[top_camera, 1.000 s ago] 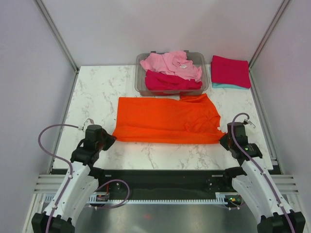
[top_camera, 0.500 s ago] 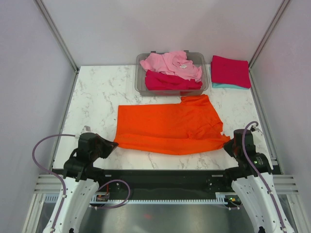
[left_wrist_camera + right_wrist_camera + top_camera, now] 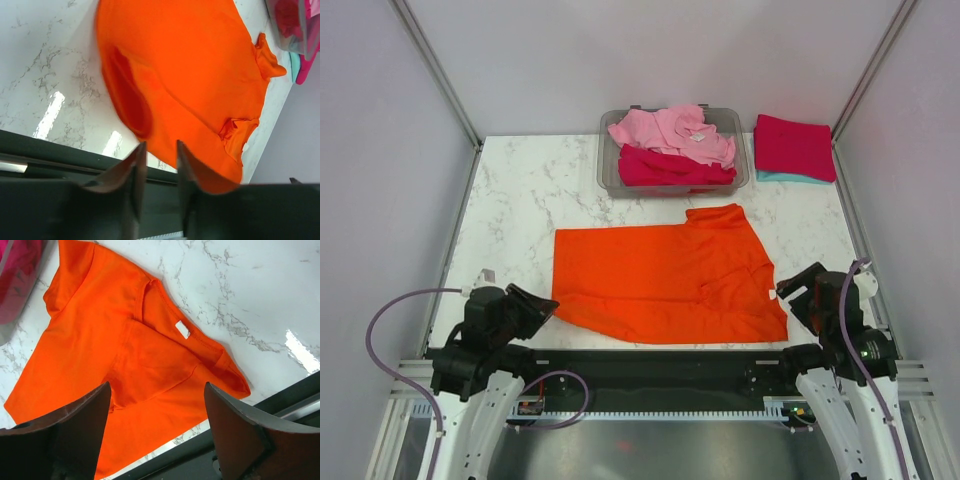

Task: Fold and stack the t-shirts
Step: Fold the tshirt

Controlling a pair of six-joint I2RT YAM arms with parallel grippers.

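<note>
My right gripper grabs the orange t-shirt's far sleeve [image 3: 714,214] [image 3: 66,278] beside the bin next. That lets me fold the t-shirt's far side toward the table's front edge.
The bright orange t-shirt [image 3: 665,285] lies spread on the marble table, its lower edge close to the front rim, collar and white tag [image 3: 183,329] toward the right. My left gripper [image 3: 545,305] hovers just off the shirt's left hem, jaws partly open, nothing between the fingers [image 3: 136,167]. My right gripper [image 3: 788,290] stands wide open beside the collar end, empty [image 3: 156,387]. A light pink t-shirt [image 3: 670,130] and a crimson one [image 3: 670,170] lie crumpled in the bin. A folded crimson-magenta t-shirt [image 3: 795,145] rests on a folded teal one [image 3: 780,177] at the back right.
The grey see-through bin [image 3: 608,172] stands at the back centre, just beyond the orange shirt's sleeve. A dark metal rail [image 3: 660,365] runs along the table's front edge. Bare marble [image 3: 515,200] lies to the left.
Both grippers drew the orange shirt toward the front edge, then let it go and opened. The shirt now lies lower on the table, and both arms have backed off.
</note>
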